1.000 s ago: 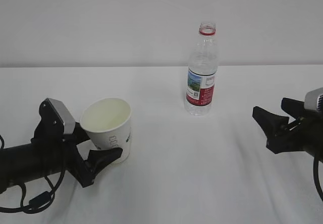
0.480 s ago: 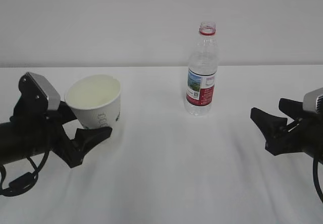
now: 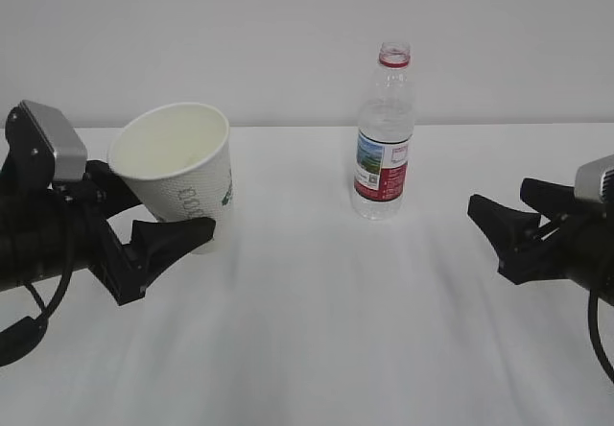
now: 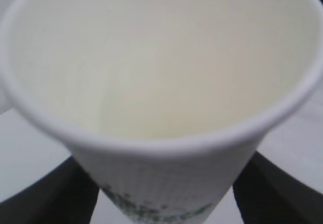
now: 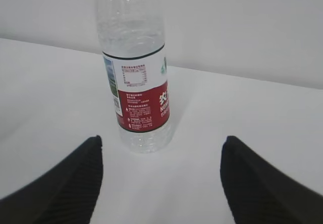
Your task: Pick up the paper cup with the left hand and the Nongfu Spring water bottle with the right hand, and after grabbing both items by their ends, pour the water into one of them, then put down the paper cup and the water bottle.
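Observation:
I should next grab the bottle by its labelled lower part [image 3: 381,168] with my right gripper. This leaves the Nongfu Spring bottle's opening [image 3: 394,52] free to pour water.
The paper cup [image 3: 177,172] hangs above the white table, tilted, with my left gripper [image 3: 187,220] shut on its lower half. In the left wrist view the paper cup [image 4: 161,72] fills the frame, its cream inside bare, and black fingers [image 4: 275,191] press both sides near its base. The Nongfu Spring water bottle [image 3: 384,148] stands upright at the back centre, uncapped, with a red neck ring. Clear water [image 5: 132,40] shows inside the bottle [image 5: 136,98]. My right gripper [image 3: 499,201] is open low over the table, pointing at the bottle and well short of it, its fingertips [image 5: 91,151] wide apart.
The white table [image 3: 336,330] runs back to a plain pale wall [image 3: 240,33]. The bottle stands about midway between the two arms, nearer the wall.
My left gripper has lifted the cup off the table, up and to the left. The right gripper has crept slightly left toward the bottle, still open.

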You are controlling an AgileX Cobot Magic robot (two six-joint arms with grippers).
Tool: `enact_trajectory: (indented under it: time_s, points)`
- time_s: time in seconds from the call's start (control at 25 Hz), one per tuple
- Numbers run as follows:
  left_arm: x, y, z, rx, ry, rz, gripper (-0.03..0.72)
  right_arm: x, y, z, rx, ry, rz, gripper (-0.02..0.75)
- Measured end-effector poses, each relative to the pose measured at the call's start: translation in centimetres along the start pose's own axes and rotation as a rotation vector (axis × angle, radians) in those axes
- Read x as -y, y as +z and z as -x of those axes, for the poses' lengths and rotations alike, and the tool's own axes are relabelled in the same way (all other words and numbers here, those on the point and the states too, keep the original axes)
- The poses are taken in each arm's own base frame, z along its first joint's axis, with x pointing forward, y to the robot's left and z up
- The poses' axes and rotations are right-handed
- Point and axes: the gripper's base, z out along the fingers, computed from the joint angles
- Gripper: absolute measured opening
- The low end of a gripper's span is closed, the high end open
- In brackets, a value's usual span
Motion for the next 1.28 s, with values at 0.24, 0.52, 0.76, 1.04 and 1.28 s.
enact_trajectory:
  time_s: [0.24, 0.52, 0.76, 1.04, 1.28]
  points:
    - [-0.2, -0.8, 0.7, -0.056, 0.025, 0.049, 0.573, 0.2, 1.3, 0.9, -0.002, -0.018, 0.034, 0.549]
    - [-0.2, -1.4, 1.3, -0.057, 0.04, 0.07, 0.573, 0.8, 2.9, 1.2, -0.055, -0.046, 0.034, 0.647]
    - [-0.2, -1.4, 1.3, -0.059, 0.039, 0.069, 0.573, 0.4, 3.9, -0.2, -0.105, -0.082, 0.125, 0.664]
    - [-0.2, -1.4, 1.3, -0.058, 0.037, 0.069, 0.573, 0.9, 6.0, -1.4, -0.117, -0.079, 0.147, 0.671]
    - [-0.2, -1.4, 1.3, -0.058, 0.037, 0.069, 0.573, 1.4, 8.0, -0.5, -0.069, -0.116, 0.168, 0.671]
